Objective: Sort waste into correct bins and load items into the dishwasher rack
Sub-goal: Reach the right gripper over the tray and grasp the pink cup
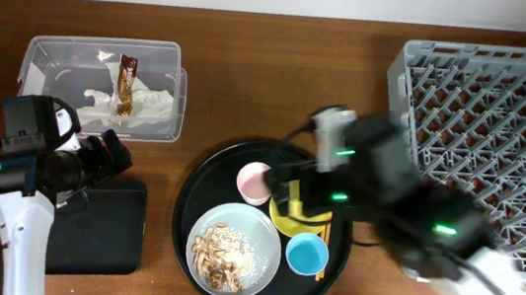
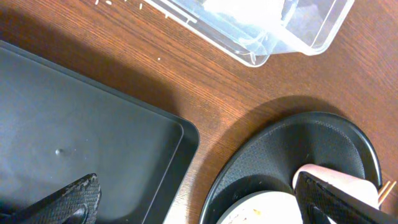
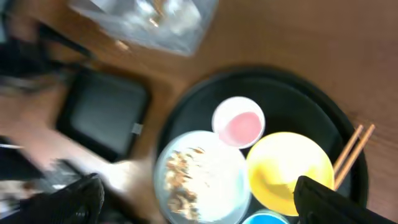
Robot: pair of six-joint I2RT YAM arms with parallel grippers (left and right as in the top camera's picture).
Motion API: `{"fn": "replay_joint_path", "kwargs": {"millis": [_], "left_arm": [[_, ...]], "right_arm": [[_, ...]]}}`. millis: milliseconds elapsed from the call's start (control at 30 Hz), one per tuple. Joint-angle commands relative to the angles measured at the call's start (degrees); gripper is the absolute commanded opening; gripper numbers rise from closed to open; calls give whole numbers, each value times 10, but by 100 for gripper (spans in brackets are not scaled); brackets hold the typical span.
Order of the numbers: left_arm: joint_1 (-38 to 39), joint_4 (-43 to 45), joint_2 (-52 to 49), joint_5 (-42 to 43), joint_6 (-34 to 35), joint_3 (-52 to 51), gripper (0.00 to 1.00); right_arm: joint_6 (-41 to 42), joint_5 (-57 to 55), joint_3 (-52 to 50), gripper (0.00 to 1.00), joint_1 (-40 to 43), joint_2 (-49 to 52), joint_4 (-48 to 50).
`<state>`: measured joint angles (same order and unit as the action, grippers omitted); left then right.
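Note:
My right gripper needs to grab the pink cup's rim, on the side near the grey plate (image 1: 256, 256). Then it can turn the cup opening down into the dishwasher rack.
The clear tub (image 1: 101, 84) at the back left holds the white napkin (image 1: 139, 104) and the snack wrapper (image 1: 127, 82). On the round black tray (image 1: 191, 209) stand the pink cup (image 1: 253, 181), yellow bowl (image 1: 286, 220), blue cup (image 1: 306, 255) and the grey plate (image 1: 256, 256) with food scraps (image 1: 216, 256); chopsticks (image 3: 353, 149) lie at its right side. The dishwasher rack (image 1: 494, 124) fills the right. My left gripper (image 1: 118, 156) is open over the shallow black tray (image 1: 94, 233). High above the dishes, my right gripper (image 3: 199, 208) is open and holds nothing.
The left wrist view shows the black tray's corner (image 2: 180, 134), the tub's corner (image 2: 261, 46) and the round tray's rim (image 2: 249, 146), with bare wood between them. The right wrist view is blurred.

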<state>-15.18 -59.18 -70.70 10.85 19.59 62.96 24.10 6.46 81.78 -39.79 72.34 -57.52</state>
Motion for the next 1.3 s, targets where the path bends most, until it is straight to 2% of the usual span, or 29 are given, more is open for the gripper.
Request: {"fn": "replay_joint_path", "kwargs": {"millis": [0,100,233,333,600,733,900,933,1067,1200,1267], "left_arm": [[-3,0,7,-2,7,9,99],[-3,0,7,-2,7,9,99],[-3,0,7,-2,7,9,99],[-3,0,7,-2,7,9,99],[-3,0,7,-2,7,9,99],[-3,-1,7,-2,7,9,99],[-3,0,7,-2,7,9,99],[-3,0,7,-2,7,9,99],[-3,0,7,-2,7,9,99],[-3,0,7,-2,7,9,99],[-3,0,7,-2,7,9,99]], "right_arm": [[49,-188,16,99,-71,83,1],[49,-184,71,99,-91,169,-31],[47,-175,218,99,-93,290,-161],[47,-170,286,99,-93,355,-210],[49,-64,283,99,-93,397,-136],[69,-67,283,100,-93,443,-135],[80,-67,283,95,-93,490,-136],[80,-67,283,93,-93,499,-136],[95,-66,283,68,-93,523,-138],[95,-66,283,54,-93,525,-138],[94,-67,283,53,-93,526,-138]]}}
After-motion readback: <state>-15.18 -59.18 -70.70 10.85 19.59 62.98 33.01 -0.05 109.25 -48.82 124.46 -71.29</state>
